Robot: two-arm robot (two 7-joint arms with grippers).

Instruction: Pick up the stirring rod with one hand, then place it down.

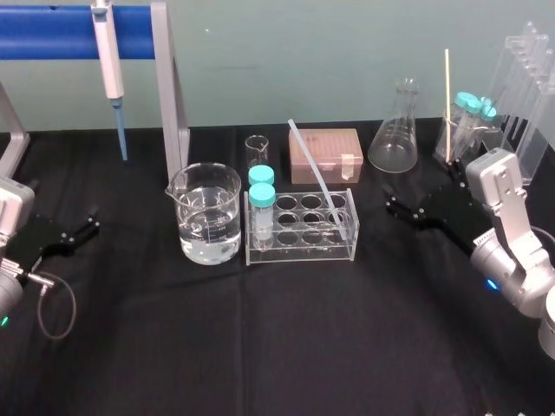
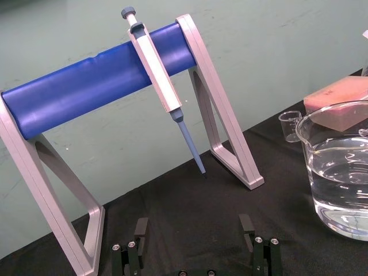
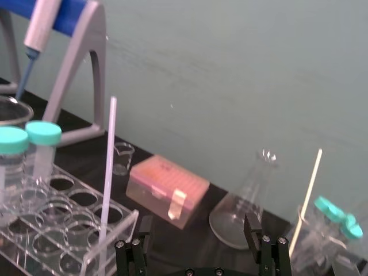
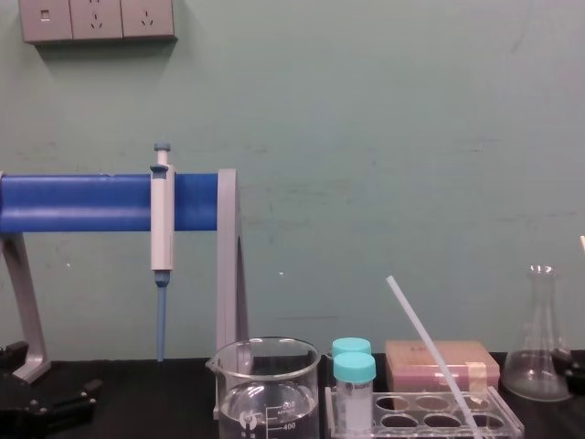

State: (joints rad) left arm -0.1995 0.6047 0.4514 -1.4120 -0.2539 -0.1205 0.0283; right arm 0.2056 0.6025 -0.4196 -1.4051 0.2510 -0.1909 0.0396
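The robot's right gripper needs to pick up the stirring rod next by its upper part [image 4: 405, 305], which stands free, since the clear rack [image 4: 439, 416] surrounds the rod's lower end.
The stirring rod [image 1: 316, 178] is a thin translucent-white rod leaning in the clear tube rack [image 1: 347, 238] at mid-table, its top tilted toward the back left. It also shows as the stirring rod [image 3: 108, 172] and the stirring rod [image 4: 430, 352]. My right gripper [image 1: 401, 211] hovers to the right of the rack, apart from the rod. Seen from the wrist, the right gripper [image 3: 197, 230] is open with nothing between its fingers. My left gripper [image 1: 82, 230] rests at the far left of the table, and the left gripper [image 2: 194, 227] is open and empty.
A glass beaker [image 1: 206, 212] of water stands left of the rack, which holds two teal-capped tubes [image 1: 261, 186]. Behind are a small beaker [image 1: 257, 152], a pink box [image 1: 324, 154] and a conical flask [image 1: 396, 130]. A pipette [image 1: 111, 61] hangs on the blue stand [image 1: 52, 30].
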